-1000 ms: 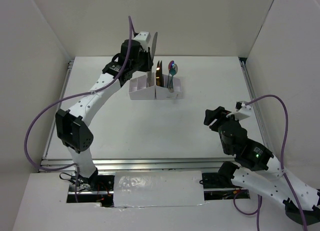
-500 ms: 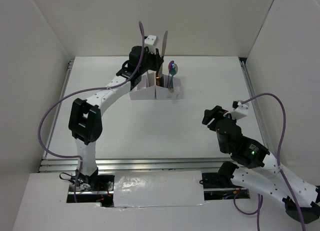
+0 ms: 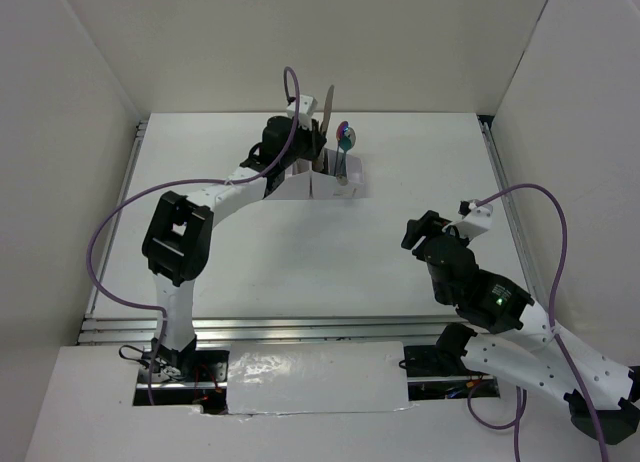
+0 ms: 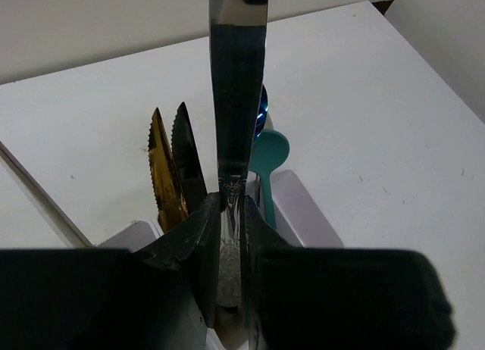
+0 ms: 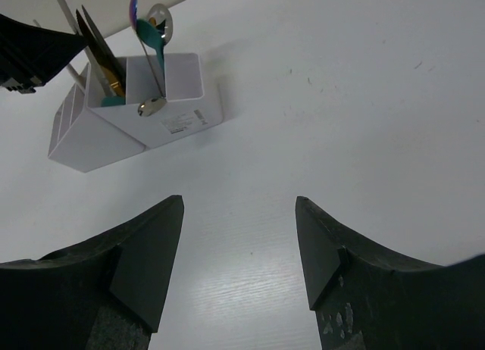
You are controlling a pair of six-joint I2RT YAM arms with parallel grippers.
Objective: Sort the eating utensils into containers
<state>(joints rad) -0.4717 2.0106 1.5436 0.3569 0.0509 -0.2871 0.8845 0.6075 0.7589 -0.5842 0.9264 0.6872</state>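
The silver knife is blade up, with its handle between the sides of the box (image 3: 325,187), and would land in the box, so the left gripper needs to open.
My left gripper (image 4: 232,206) is shut on the handle of a silver knife (image 4: 237,85), blade up, over the white organizer box (image 3: 325,187) at the far middle of the table. In the left wrist view a gold knife (image 4: 165,172), a black knife (image 4: 188,160) and a teal spoon (image 4: 267,157) stand in the box (image 4: 303,214). An iridescent spoon (image 3: 344,137) stands up from the box. My right gripper (image 5: 239,206) is open and empty over bare table, near right; its view shows the box (image 5: 132,111) far off.
White walls enclose the table on the left, back and right. A thin silver stick (image 4: 42,195) leans at the left of the box. The left arm (image 3: 200,202) stretches from the near left to the box.
My left gripper with the silver knife has moved slightly right and lower over the box. My right arm has shifted a little toward the left.
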